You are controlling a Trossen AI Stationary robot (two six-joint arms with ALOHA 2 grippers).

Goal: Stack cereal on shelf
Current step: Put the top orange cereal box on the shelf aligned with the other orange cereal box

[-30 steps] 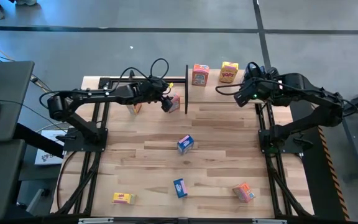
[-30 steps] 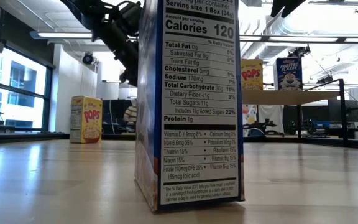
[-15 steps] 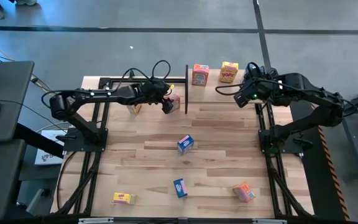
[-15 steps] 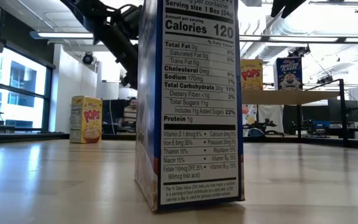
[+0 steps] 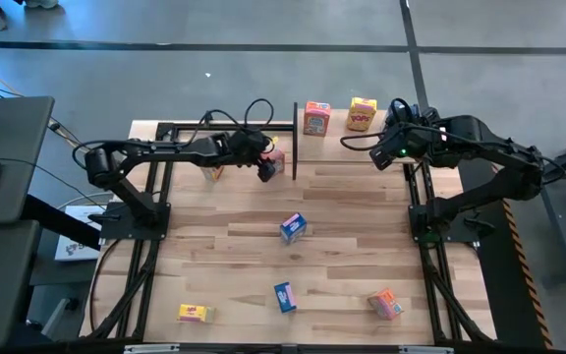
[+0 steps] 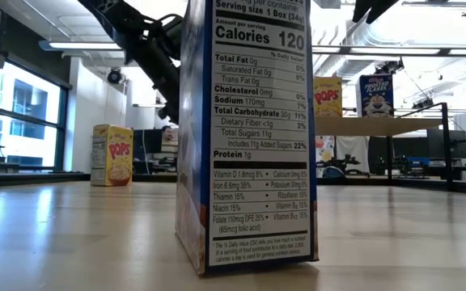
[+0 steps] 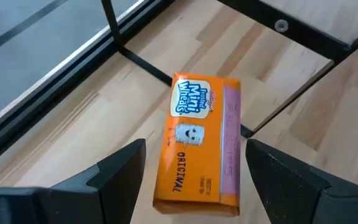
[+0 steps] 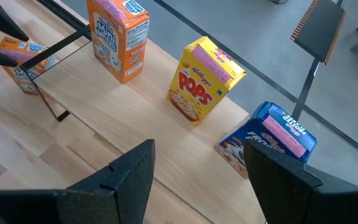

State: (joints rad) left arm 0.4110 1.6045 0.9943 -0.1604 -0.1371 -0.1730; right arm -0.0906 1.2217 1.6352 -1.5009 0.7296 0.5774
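Observation:
My left gripper is to stack the orange Mini-Wheats box on the shelf, so next it should grab the box by its end marked ORIGINAL point(image 7: 188, 177).
An orange Mini-Wheats cereal box point(image 7: 197, 149) rests on the tabletop beside the shelf's black upright point(image 5: 295, 138). My left gripper point(image 7: 196, 146) hangs open just above it, one finger on either side, touching nothing. On the shelf point(image 8: 135, 115) stand an orange box point(image 8: 118, 38), a yellow Pops box point(image 8: 202, 79) and a blue Frosted Flakes box point(image 8: 272, 140). My right gripper point(image 8: 199, 149) hovers open over the shelf's right end point(image 5: 386, 147). In the high view the left gripper point(image 5: 266, 167) covers part of the orange box point(image 5: 277, 159).
Loose cereal boxes lie on the plank table: two blue point(image 5: 293, 227) point(image 5: 284, 296), a yellow one point(image 5: 194, 313), an orange one point(image 5: 385, 304), and one under the left arm point(image 5: 212, 172). A box point(image 6: 249, 137) stands close before the low camera.
My left gripper has sunk a little toward the orange Mini-Wheats box, staying open. The boxes have kept their places.

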